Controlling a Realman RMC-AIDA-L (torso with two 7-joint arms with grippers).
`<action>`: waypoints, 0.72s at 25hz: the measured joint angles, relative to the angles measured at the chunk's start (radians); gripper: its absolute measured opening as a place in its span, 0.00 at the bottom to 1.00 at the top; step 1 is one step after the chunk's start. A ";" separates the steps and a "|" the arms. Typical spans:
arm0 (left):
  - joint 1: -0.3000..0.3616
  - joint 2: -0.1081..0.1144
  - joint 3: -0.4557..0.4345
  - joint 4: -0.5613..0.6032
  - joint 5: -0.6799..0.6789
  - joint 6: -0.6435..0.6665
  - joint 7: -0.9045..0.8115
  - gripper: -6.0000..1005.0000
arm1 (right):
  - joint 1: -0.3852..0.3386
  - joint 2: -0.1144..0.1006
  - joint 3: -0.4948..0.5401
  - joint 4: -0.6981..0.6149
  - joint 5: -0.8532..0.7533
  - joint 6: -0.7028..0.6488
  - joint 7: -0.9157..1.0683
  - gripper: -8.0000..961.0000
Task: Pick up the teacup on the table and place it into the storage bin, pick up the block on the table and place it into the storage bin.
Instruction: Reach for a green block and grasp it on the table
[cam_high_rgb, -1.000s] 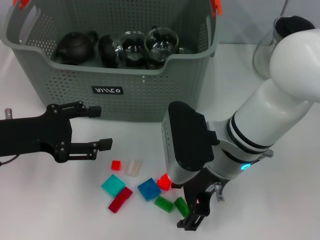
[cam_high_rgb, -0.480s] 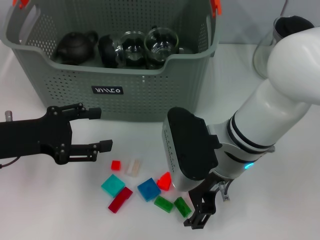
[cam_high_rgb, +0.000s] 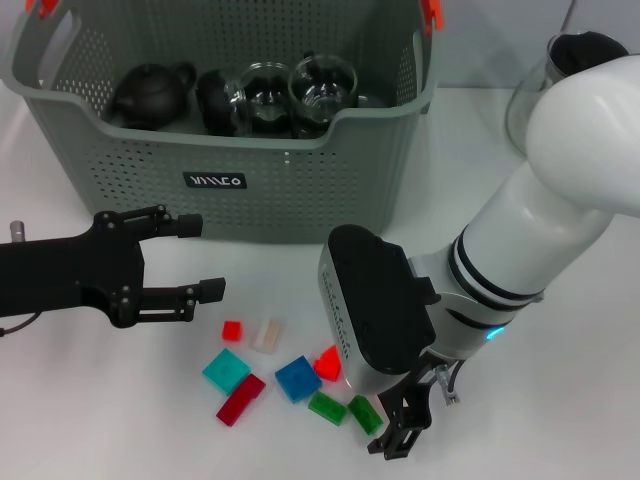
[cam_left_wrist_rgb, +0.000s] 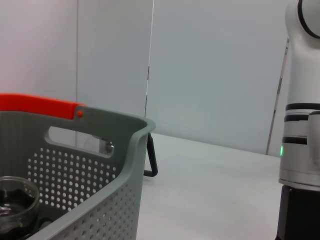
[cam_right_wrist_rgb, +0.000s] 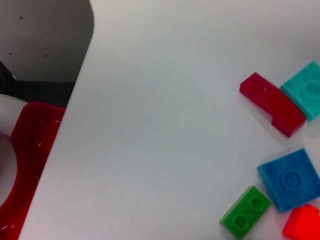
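My right gripper should close now and would hold the green block (cam_high_rgb: 364, 413): its fingers reach down beside the block near the tabletop.
The storage bin (cam_high_rgb: 230, 170) stands at the back of the table, and its rim (cam_left_wrist_rgb: 107, 125) also shows in the left wrist view. Two glass teacups (cam_high_rgb: 322, 85) and a black teapot (cam_high_rgb: 150, 92) sit inside it. Several blocks lie in front of the bin: a blue one (cam_high_rgb: 297, 378), a red one (cam_high_rgb: 327, 362), a teal one (cam_high_rgb: 226, 370) and a green one (cam_high_rgb: 365, 412). My right gripper (cam_high_rgb: 397, 435) hangs low just right of that green block. The right wrist view shows the blue block (cam_right_wrist_rgb: 289, 179) and a green block (cam_right_wrist_rgb: 246, 211). My left gripper (cam_high_rgb: 200, 258) is open and empty, left of the blocks.
A glass pitcher (cam_high_rgb: 535, 95) with a black lid stands at the back right. An orange handle clip (cam_left_wrist_rgb: 37, 104) sits on the bin's rim. The table edge (cam_right_wrist_rgb: 75, 105) runs close by in the right wrist view, with a red object (cam_right_wrist_rgb: 30, 165) below it.
My right arm has shifted slightly toward the blocks, so its wrist housing now covers more of the red block. The left arm and the blocks have not moved.
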 joint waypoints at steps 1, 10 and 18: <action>0.000 0.000 0.000 0.000 0.000 0.000 0.000 0.83 | 0.000 0.000 0.000 0.000 0.000 0.000 0.000 0.98; -0.001 0.000 -0.006 0.000 -0.001 0.000 0.001 0.83 | 0.003 0.001 -0.014 0.001 0.001 -0.001 0.003 0.79; 0.000 0.000 -0.014 -0.001 -0.002 0.000 0.005 0.83 | 0.001 0.003 -0.021 0.001 0.005 0.001 0.007 0.65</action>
